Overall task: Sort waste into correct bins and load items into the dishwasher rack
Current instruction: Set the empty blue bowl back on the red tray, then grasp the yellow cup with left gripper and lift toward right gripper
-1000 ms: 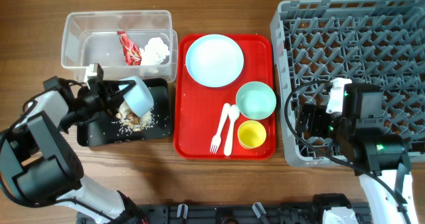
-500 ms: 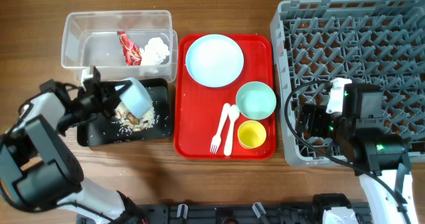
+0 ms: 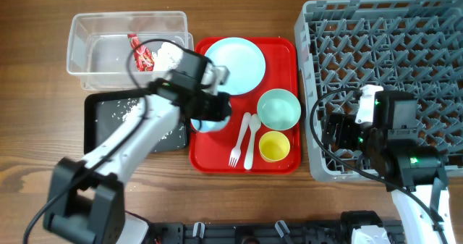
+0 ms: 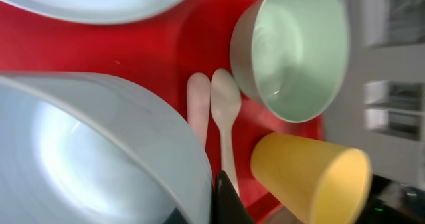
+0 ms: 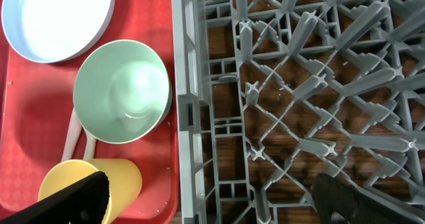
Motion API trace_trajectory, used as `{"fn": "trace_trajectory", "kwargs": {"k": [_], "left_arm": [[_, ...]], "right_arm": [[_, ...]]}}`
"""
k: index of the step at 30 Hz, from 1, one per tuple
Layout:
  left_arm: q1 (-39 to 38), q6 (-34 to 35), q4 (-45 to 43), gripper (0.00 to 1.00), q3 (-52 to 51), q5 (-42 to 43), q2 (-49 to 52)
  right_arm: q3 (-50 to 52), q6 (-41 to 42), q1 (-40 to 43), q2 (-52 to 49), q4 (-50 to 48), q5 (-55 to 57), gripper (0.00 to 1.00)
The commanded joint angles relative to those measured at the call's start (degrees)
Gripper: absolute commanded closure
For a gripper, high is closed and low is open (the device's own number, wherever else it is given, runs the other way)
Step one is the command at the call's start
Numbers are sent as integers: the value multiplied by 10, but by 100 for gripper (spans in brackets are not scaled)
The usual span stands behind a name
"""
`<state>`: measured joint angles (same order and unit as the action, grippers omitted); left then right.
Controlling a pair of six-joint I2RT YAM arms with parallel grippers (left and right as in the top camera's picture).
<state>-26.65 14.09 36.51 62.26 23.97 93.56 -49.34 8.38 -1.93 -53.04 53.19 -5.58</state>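
My left gripper should lower the pale-blue bowl about 6 cm and move it about 3 cm to the right onto the red tray next, before it opens. The bowl hangs above the red tray, so opening now would make it fall.
My left gripper [image 3: 211,111] is shut on the rim of a pale-blue bowl [image 3: 205,124] and holds it over the left side of the red tray [image 3: 286,48]. In the left wrist view the bowl [image 4: 99,151] fills the lower left, with one finger [image 4: 224,196] against its rim. On the tray lie the plate [image 3: 233,65], a teal bowl [image 3: 278,108], the yellow cup [image 3: 274,146] standing upright, and the fork and spoon [image 3: 243,139]. Food scraps [image 3: 130,112] lie in the black tray [image 3: 94,124]. The clear tub [image 3: 94,41] holds the red wrapper [image 3: 141,52] and tissue [image 3: 171,54]. My right gripper [image 5: 219,201] is open over the rack's left edge [image 5: 189,117].
The grey rack [image 3: 405,56] fills the right side, with my right arm [image 3: 387,132] over its front left corner. The red tray sits between the rack and the two bins. Bare wooden table [image 3: 43,193] lies at the front left.
My left arm has swung right from over the black tray to the red tray, carrying the pale-blue bowl. Scraps now lie uncovered in the black tray. The right arm has not moved.
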Motion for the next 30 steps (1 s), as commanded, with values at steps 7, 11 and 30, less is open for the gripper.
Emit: {"fn": "trace_trajectory", "kwargs": {"k": [7, 11, 30], "left_arm": [[-69, 16, -42, 62, 9, -114, 76], [-70, 16, 21, 46, 57, -106, 42], [-211, 16, 71, 96, 79, -142, 86]], "right_arm": [[-13, 7, -1, 3, 4, -9, 0], [-13, 7, -1, 3, 4, -9, 0], [-13, 7, -1, 2, 9, -9, 0]]}}
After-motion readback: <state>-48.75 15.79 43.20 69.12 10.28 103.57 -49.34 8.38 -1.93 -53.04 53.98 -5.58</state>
